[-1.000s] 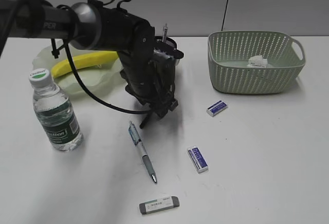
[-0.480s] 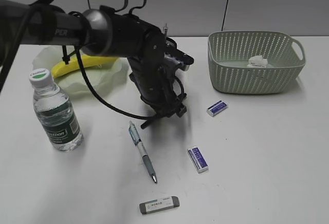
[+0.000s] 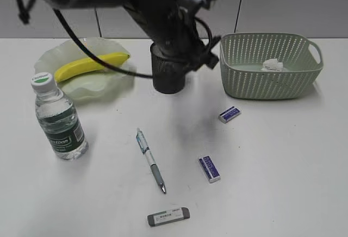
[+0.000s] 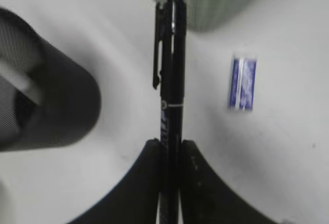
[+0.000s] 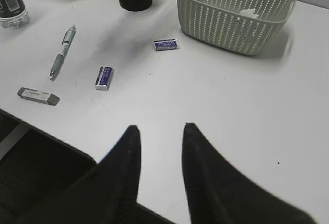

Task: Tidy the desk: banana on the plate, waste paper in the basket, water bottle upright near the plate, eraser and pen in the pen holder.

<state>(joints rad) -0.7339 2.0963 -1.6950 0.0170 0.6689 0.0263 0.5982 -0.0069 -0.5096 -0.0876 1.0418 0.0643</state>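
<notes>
The black pen points past the side of the mesh pen holder, so it's too early for my left gripper to let go of the black pen. It should first move about 11 cm across, toward the pen holder, and about 3 cm up, then release the pen into the holder.
My left gripper is shut on a black pen, which points toward the basket's blurred wall. The black mesh pen holder stands just left of it, and my left arm hangs over the pen holder. A silver-blue pen lies on the desk. Two blue-sleeved erasers and a grey eraser lie loose. The banana rests on the green plate. The water bottle stands upright. Waste paper sits in the basket. My right gripper is open and holds nothing.
The desk's front edge runs under my right gripper, with dark floor below it. The basket fills the back right, and the plate and bottle the left side. A grey wall rises behind the desk.
My left gripper closed on the black pen at the desk surface, then rose and swung up and right with it. The pen holder, hidden behind the arm before, now shows.
</notes>
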